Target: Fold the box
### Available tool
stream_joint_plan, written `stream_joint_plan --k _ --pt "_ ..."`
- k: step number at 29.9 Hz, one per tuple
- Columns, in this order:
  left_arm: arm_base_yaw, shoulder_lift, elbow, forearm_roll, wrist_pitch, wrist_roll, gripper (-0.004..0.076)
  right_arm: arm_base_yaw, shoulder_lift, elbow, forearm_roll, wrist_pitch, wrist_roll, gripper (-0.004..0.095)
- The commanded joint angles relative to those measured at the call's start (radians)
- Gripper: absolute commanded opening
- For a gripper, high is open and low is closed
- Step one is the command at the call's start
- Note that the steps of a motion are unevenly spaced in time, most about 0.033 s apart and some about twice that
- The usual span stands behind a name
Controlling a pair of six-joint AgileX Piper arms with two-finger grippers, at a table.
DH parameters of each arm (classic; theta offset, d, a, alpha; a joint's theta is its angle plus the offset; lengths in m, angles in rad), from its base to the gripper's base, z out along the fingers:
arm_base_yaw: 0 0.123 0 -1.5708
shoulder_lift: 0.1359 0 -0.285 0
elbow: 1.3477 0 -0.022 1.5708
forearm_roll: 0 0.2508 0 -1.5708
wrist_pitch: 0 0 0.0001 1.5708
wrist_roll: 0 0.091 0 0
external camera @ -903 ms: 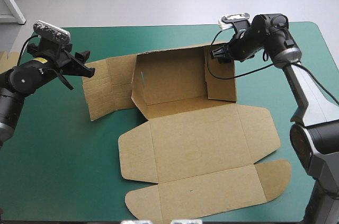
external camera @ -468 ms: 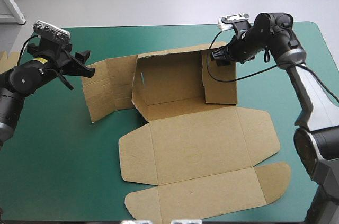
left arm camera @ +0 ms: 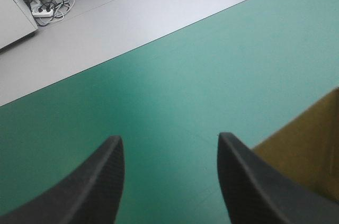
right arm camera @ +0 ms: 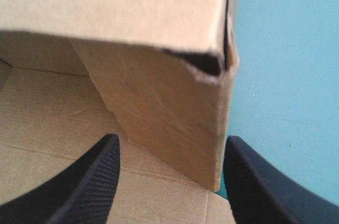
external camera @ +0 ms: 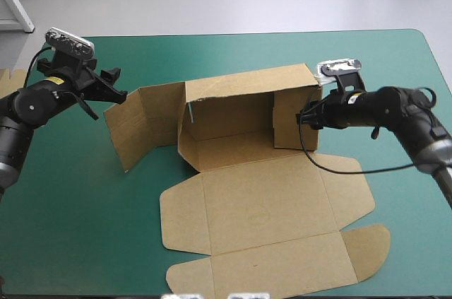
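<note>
The box is far too wide to span, but its short side has an upright edge (right arm camera: pixel 221 134) thin enough for the fingers. My right gripper next needs to grab it there to tip the box back onto its bottom.
The brown box (external camera: pixel 247 172) lies mid-table, its back and right walls raised and its lid flat toward the near edge. My right gripper (external camera: pixel 305 116) is open at the raised right wall (external camera: pixel 293 119), just outside it. In the right wrist view the wall's corner (right arm camera: pixel 201 102) stands between the spread black fingers (right arm camera: pixel 90 181). My left gripper (external camera: pixel 113 83) is open at the box's left flap (external camera: pixel 138 122), holding nothing. In the left wrist view a corner of that flap (left arm camera: pixel 307 150) shows beside one finger (left arm camera: pixel 243 181).
The teal-green cover (external camera: pixel 70 200) is bare to the left and near-left of the box. A strip of more board (external camera: pixel 8 80) shows at the table's left edge. The far strip of the cover (external camera: pixel 212 48) lies open behind the box.
My right gripper swung from the far side of the right wall round to its outer right side. The back wall now leans further forward over the box. The left arm stayed put.
</note>
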Motion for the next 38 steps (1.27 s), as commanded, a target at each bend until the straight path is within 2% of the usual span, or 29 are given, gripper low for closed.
stream_joint_plan --k 1,10,18,26,32,35,38 --pt "0.003 -0.029 -0.034 -0.033 -0.046 -0.017 0.0383 -0.005 -0.103 0.083 0.065 -0.129 -0.068 0.0554" --pt "0.003 -0.029 -0.034 -0.033 -0.046 -0.02 0.0383 -0.005 -0.172 0.253 0.063 -0.155 -0.086 0.0554" --pt "0.003 -0.029 -0.034 -0.033 -0.044 -0.018 0.0383 -0.005 -0.214 0.45 0.089 -0.421 -0.146 0.0554" --pt "0.003 -0.029 -0.034 -0.033 -0.039 -0.018 0.0383 -0.005 -0.169 0.476 0.417 -0.492 -0.471 0.0554" --pt "0.003 -0.029 -0.034 -0.031 -0.039 -0.018 0.0383 -0.005 -0.099 0.474 0.624 -0.54 -0.658 0.0554" --pt "0.003 -0.029 -0.034 -0.031 -0.039 -0.016 0.0382 -0.005 -0.056 0.454 0.701 -0.545 -0.748 0.0544" --pt "0.003 -0.029 -0.034 -0.031 -0.039 -0.016 0.0383 -0.005 -0.014 0.411 0.748 -0.538 -0.783 0.0481"
